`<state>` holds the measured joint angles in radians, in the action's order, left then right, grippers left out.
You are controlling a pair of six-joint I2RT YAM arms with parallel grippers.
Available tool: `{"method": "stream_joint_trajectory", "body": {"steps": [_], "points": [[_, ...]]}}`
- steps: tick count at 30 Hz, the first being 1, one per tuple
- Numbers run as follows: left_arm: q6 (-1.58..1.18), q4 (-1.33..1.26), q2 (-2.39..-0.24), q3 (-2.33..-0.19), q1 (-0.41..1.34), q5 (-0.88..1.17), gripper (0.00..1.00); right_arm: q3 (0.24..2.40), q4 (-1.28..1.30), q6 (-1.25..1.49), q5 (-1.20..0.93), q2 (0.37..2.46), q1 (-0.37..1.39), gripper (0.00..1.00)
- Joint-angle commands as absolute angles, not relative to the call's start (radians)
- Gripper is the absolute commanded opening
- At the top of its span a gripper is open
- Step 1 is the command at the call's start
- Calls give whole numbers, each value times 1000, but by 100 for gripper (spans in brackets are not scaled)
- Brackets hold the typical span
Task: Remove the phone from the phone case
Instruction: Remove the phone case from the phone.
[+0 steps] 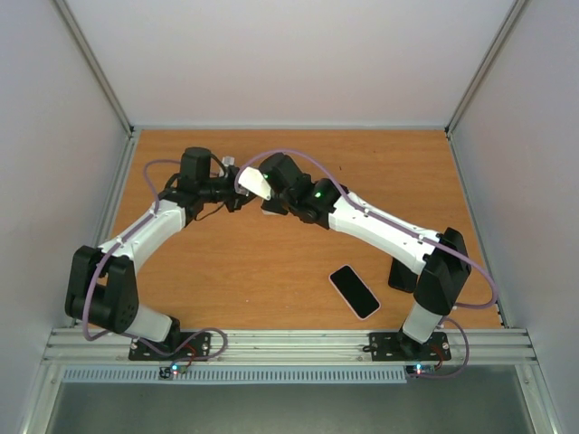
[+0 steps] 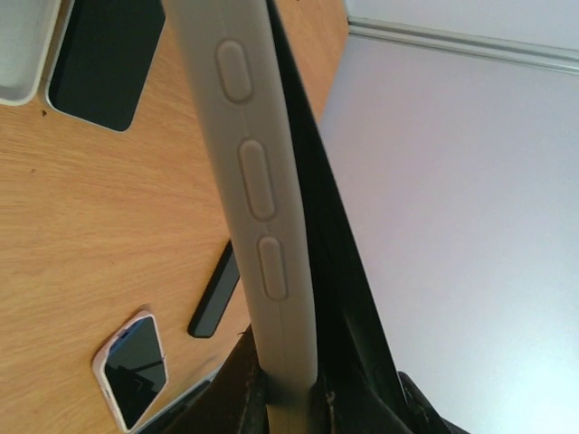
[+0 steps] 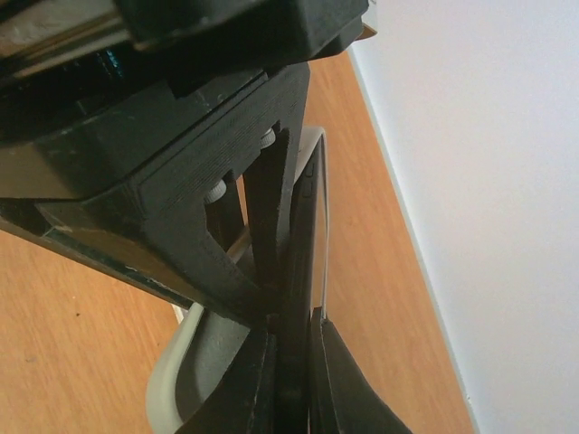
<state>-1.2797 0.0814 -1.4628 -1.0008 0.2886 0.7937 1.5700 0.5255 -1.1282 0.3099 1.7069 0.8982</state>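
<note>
The robot's right gripper is pinching the black phone while its left gripper keeps the case, so the phone would come up out of the case if the right gripper lifted now.
A pale grey phone case (image 1: 256, 183) is held above the table at the back centre, between both arms. My left gripper (image 1: 235, 200) is shut on it. In the left wrist view the case's side (image 2: 258, 181) with three buttons rises from between my left gripper's (image 2: 289, 384) jaws. My right gripper (image 1: 272, 204) meets it from the right. In the right wrist view the right gripper (image 3: 294, 339) is shut on the black phone (image 3: 303, 226). The case's rim (image 3: 172, 375) curls away to the left of the phone. The left gripper's black body fills the top of that view.
A second phone in a pink case (image 1: 354, 291) lies face up on the wooden table near the right arm's base, also in the left wrist view (image 2: 136, 366). A small black slab (image 1: 403, 273) lies beside it. White walls enclose the table on three sides.
</note>
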Motion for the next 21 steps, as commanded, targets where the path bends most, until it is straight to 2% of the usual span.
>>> {"method": "stream_joint_trajectory", "body": {"steps": [1,8,21], "points": [[-1039,174,-1439,-1005,293,775,0,1644,529,-1120,357,1703,867,1],[-907,253,-1462,-1009,292,759,0,1694,553,-1112,357,1704,838,1],[-857,303,-1466,-982,288,703,0,1741,568,-1090,362,1698,792,1]]}}
